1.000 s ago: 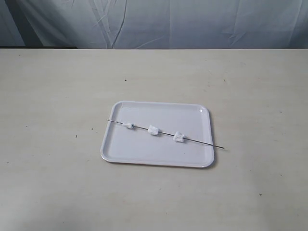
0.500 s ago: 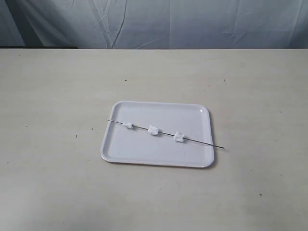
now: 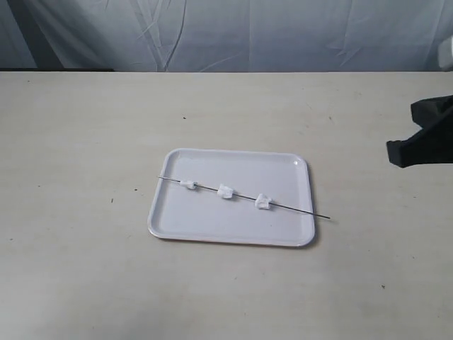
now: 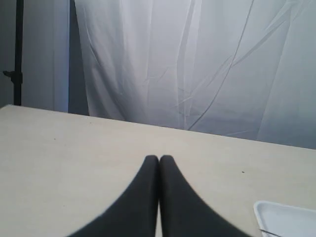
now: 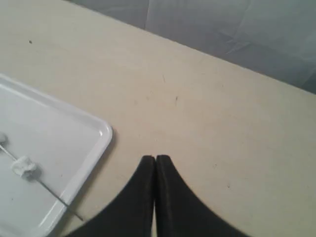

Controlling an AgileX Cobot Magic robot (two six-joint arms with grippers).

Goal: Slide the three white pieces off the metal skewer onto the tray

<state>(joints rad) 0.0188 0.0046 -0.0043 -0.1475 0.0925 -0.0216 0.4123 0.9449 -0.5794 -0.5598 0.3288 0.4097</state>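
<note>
I need to slide the white pieces onto the tray (image 3: 231, 227), so I should next grab the metal skewer by its long bare end (image 3: 301, 210) with my right gripper.
The white tray (image 3: 231, 227) lies mid-table. Across it, resting on the rims, runs the thin metal skewer (image 3: 297, 210), with three white pieces threaded on it: one (image 3: 189, 185), a second (image 3: 226, 191) and a third (image 3: 263, 202). My right gripper (image 3: 394, 152) hangs at the right edge of the exterior view, well right of the tray, shut and empty. In the right wrist view the gripper (image 5: 155, 159) is shut beside the tray (image 5: 101, 143); the skewer (image 5: 59, 197) and two pieces (image 5: 23, 167) show there. My left gripper (image 4: 159, 158) is shut, empty, with the tray (image 4: 276, 212) corner in sight.
The beige table (image 3: 85, 142) carries a few small dark specks. A white and grey draped curtain (image 3: 233, 32) hangs behind the far edge. A dark stand (image 4: 19, 49) shows in the left wrist view.
My right gripper has come into the exterior view at the right edge. The tray, skewer and white pieces have not moved.
</note>
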